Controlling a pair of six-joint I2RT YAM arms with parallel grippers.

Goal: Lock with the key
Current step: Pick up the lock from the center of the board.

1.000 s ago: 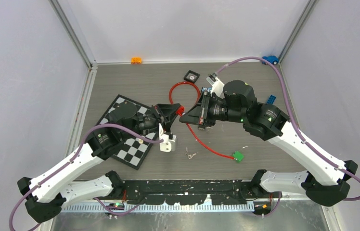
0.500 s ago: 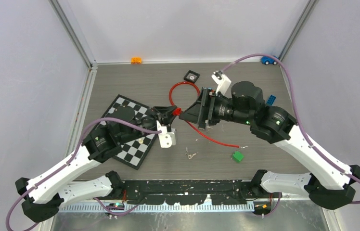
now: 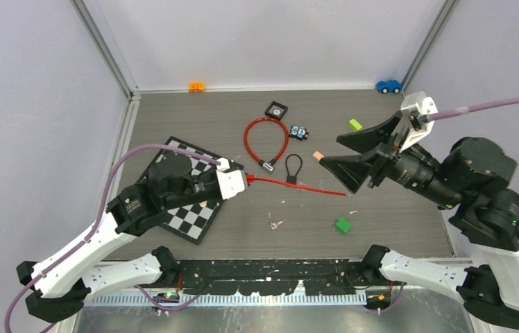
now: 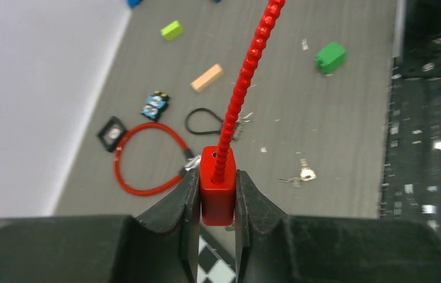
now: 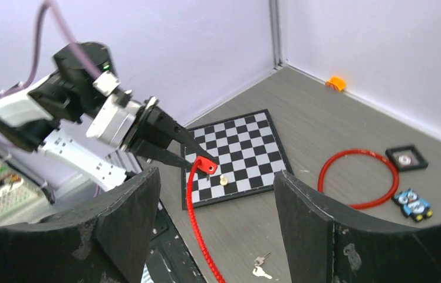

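The tip of the beaded red cable will stay free to go into the lock body (image 3: 250, 178), as my right gripper will next grab the cable just short of its far end (image 3: 336, 192).
My left gripper (image 4: 217, 191) is shut on the red lock body (image 4: 218, 186), held over the edge of the chessboard (image 3: 191, 222). A beaded red cable (image 3: 298, 186) leaves a hole in the lock body (image 3: 250, 178) and runs right, with its far end free in the air. The keys (image 3: 275, 223) lie loose on the table below the cable; the right wrist view shows the keys (image 5: 259, 270) too. My right gripper (image 3: 329, 150) hangs open above the table's right half, with nothing between its fingers (image 5: 130, 227).
A second red cable ring (image 3: 266, 139) and a black loop (image 3: 293, 166) lie mid-table. Small blocks are scattered: green (image 3: 342, 225), lime (image 3: 356, 125), peach (image 3: 318, 156). A black square (image 3: 277, 109), a toy (image 3: 299, 131), an orange piece (image 3: 196, 87) and a blue car (image 3: 388, 86) lie further back.
My right gripper has opened, let go at the lock and pulled back to the right. The left gripper drew the lock body slightly left, and the cable now lies stretched out rightward.
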